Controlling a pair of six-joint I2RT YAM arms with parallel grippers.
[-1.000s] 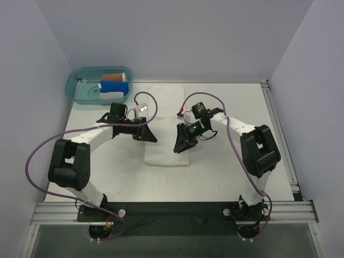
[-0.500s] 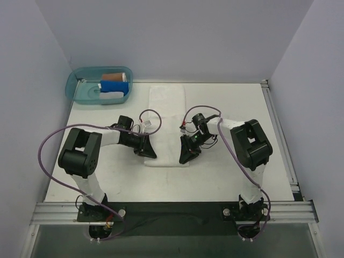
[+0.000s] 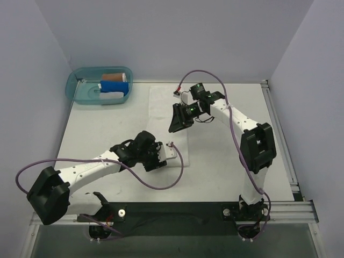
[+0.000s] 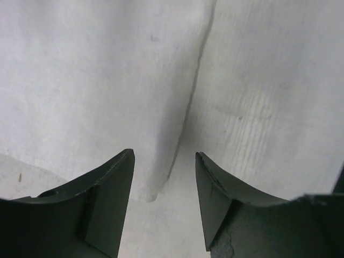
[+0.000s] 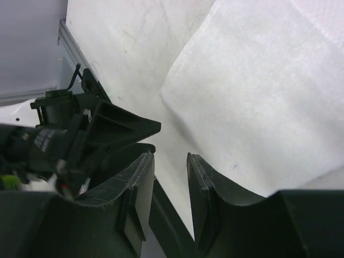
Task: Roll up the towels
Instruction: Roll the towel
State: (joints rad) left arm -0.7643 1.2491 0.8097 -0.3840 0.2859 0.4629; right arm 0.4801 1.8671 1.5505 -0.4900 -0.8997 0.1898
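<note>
My left gripper is going to pick up the white towel's near-end edge (image 4: 167, 175) next, close to the towel's corner, so that end can fold over for rolling.
A white towel (image 3: 164, 102) lies flat and lengthwise in the middle of the table. My left gripper (image 3: 160, 157) is open at the towel's near end. In the left wrist view its jaws (image 4: 164, 156) stand apart just above the towel (image 4: 97, 80), over a fold line and an edge. My right gripper (image 3: 173, 128) is open and hangs over the towel's right side, about halfway along it. In the right wrist view its jaws (image 5: 170, 156) hold nothing, with the towel (image 5: 258, 91) below and the left arm (image 5: 80, 134) beyond.
A teal bin (image 3: 80, 88) at the back left holds a blue towel (image 3: 114, 86), a brown towel (image 3: 115, 76) and a white one. Purple cables loop over the table near both arms. Walls close in the left, back and right.
My left gripper has drawn back from the towel's left side to its near end. My right gripper has lifted and moved toward the far half of the towel.
</note>
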